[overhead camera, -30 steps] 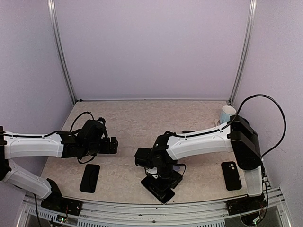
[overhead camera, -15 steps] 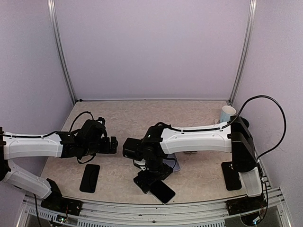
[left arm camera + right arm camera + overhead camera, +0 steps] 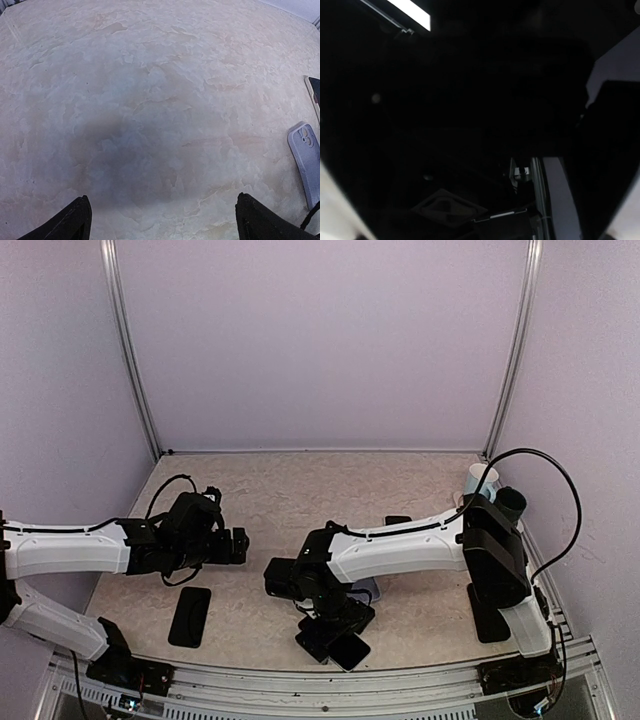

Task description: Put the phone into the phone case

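Next, my right gripper takes hold of the black phone (image 3: 347, 649) by its long side edges, so the phone's near end stays free to enter the phone case.
A black phone (image 3: 347, 649) lies near the table's front edge. Its glossy screen (image 3: 470, 125) fills the right wrist view with dark reflections. My right gripper (image 3: 325, 625) is low over the phone's far end. Its fingers are hidden, so I cannot tell whether it grips the phone. A lavender phone case (image 3: 366, 590) lies just behind it and shows at the right edge of the left wrist view (image 3: 306, 160). My left gripper (image 3: 237, 545) hovers over bare table to the left, open and empty (image 3: 165, 225).
A black slab (image 3: 190, 615) lies at front left. A black case with a camera cutout (image 3: 489, 613) lies at the right, partly behind the right arm. A small dark item (image 3: 398, 520) and a white mug (image 3: 480, 480) are at the back right.
The right wrist shifted a little left, staying low over the phone. The phone stayed in place and more of the lavender case came into view. The left arm stayed still.
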